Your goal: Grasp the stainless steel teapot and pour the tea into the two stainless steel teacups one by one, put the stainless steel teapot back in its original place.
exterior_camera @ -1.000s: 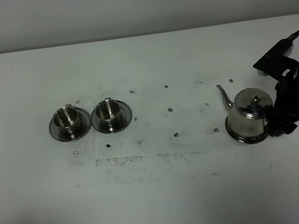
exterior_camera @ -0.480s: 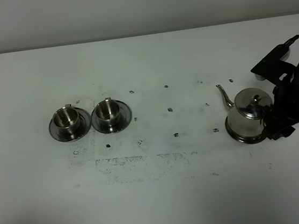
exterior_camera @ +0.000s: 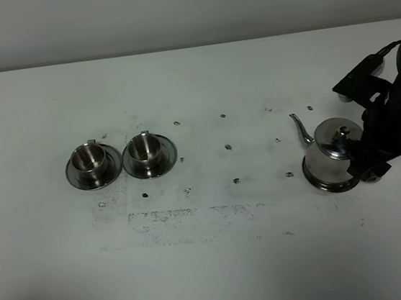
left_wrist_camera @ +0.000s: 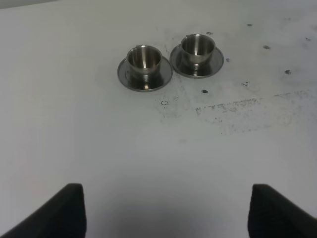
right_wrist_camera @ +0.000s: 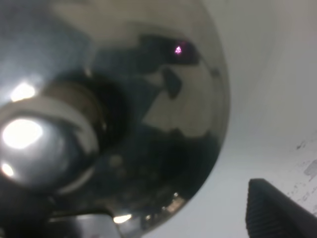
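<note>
I should close my right gripper on the stainless steel teapot now: my fingers reach down around the teapot's handle side, beside the teapot's lid, so they would hold the teapot.
The stainless steel teapot [exterior_camera: 333, 153] stands on a steel saucer at the right, spout pointing to the far left. It fills the right wrist view [right_wrist_camera: 114, 99], lid knob close up. My right gripper [exterior_camera: 370, 165] is at the pot's handle side, low against it. One finger [right_wrist_camera: 277, 213] shows wide of the pot, so the jaws look open. The handle is hidden. The two stainless steel teacups [exterior_camera: 88, 159] [exterior_camera: 142, 149] stand on saucers at the left, also in the left wrist view [left_wrist_camera: 144, 58] [left_wrist_camera: 197, 45]. My left gripper [left_wrist_camera: 168, 213] is open and empty, well short of the cups. No tea shows.
The white table [exterior_camera: 221, 263] has small dark screw holes [exterior_camera: 228, 147] between cups and pot and scuffed marks toward the front. The right arm's black body [exterior_camera: 397, 98] rises behind the teapot. A grey wall runs along the far edge.
My right arm has shifted a little to the left and closer in on the teapot's handle side. The teapot and the cups have stayed where they were.
</note>
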You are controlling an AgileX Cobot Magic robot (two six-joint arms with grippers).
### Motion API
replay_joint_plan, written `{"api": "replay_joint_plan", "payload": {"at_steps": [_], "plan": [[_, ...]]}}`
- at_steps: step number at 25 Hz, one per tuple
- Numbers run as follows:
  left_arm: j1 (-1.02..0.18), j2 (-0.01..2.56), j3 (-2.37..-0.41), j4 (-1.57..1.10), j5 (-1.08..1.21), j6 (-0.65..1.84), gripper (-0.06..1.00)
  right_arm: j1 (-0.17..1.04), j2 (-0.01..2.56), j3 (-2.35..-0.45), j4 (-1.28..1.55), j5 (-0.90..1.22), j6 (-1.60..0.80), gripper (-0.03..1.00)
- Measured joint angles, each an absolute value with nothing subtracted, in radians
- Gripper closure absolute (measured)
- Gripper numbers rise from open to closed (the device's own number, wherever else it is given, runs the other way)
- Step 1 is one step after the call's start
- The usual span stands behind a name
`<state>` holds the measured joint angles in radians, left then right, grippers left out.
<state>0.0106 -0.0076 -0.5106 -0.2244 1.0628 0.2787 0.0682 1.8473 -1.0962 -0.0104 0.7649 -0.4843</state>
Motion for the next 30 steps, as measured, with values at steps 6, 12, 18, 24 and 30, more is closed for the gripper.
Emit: {"api": "replay_joint_plan", "payload": {"at_steps": [6, 12, 18, 24, 30], "plan": [[0.011, -0.008, -0.511, -0.224, 1.063, 0.279, 0.3, 0.068, 1.849, -1.096, -0.01, 0.763, -0.487, 0.39], [0.011, -0.008, -0.511, -0.224, 1.063, 0.279, 0.3, 0.068, 1.852, -1.096, -0.01, 0.763, -0.487, 0.46], [0.011, -0.008, -0.511, -0.224, 1.063, 0.275, 0.3, 0.068, 1.853, -1.096, 0.0, 0.771, -0.487, 0.66], [0.011, -0.008, -0.511, -0.224, 1.063, 0.276, 0.3, 0.068, 1.854, -1.096, 0.016, 0.784, -0.495, 0.8], [0.011, -0.008, -0.511, -0.224, 1.063, 0.276, 0.3, 0.068, 1.854, -1.096, 0.034, 0.79, -0.502, 0.8]]}}
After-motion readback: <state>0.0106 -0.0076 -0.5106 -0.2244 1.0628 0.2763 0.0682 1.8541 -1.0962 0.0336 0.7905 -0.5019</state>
